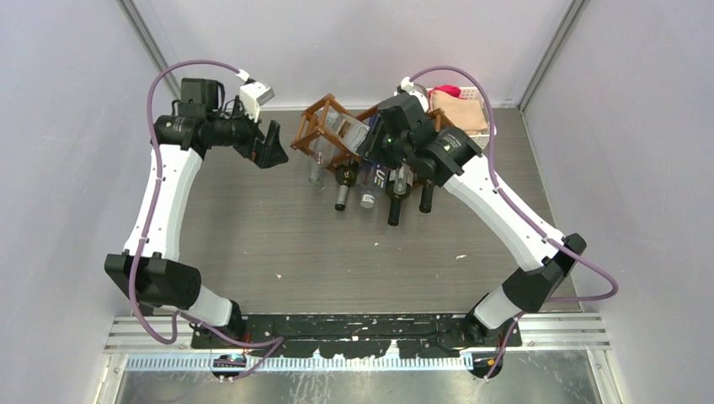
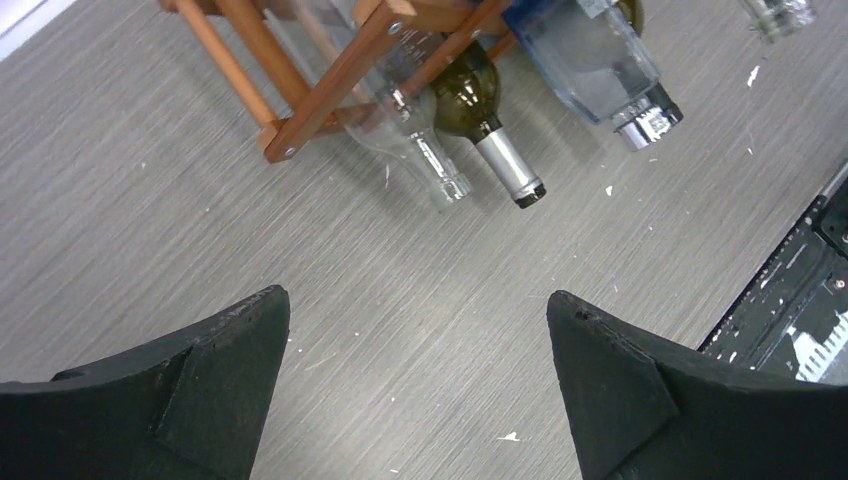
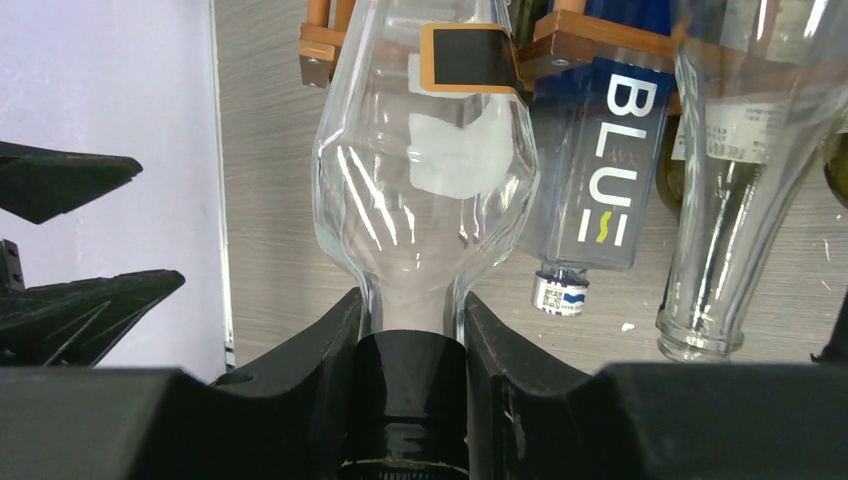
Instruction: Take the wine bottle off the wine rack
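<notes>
My left gripper grabs the wine bottle by its clear body next, since the bottle's base stays free to stand on the tabletop.
The wine bottle (image 3: 425, 200) is clear glass with a black foil neck and an orange-edged black label. Its body is held above the brown wooden wine rack (image 3: 590, 35). My right gripper (image 3: 412, 310) is shut on its neck, one finger on each side of the foil. From above, the right wrist covers that grip at the rack (image 1: 320, 114). My left gripper (image 2: 418, 300) hangs open over bare table, left of the rack (image 2: 330, 80), with nothing between its fingers; in the top view the left gripper (image 1: 271, 147) sits near the rack's left end.
Other bottles lie in the rack with necks pointing out: a dark green one with a silver neck (image 2: 480, 110), a clear one (image 2: 420, 150), a blue-labelled water bottle (image 3: 600, 170) and a tall clear one (image 3: 720, 200). A white basket (image 1: 459, 105) of cloth stands behind the rack.
</notes>
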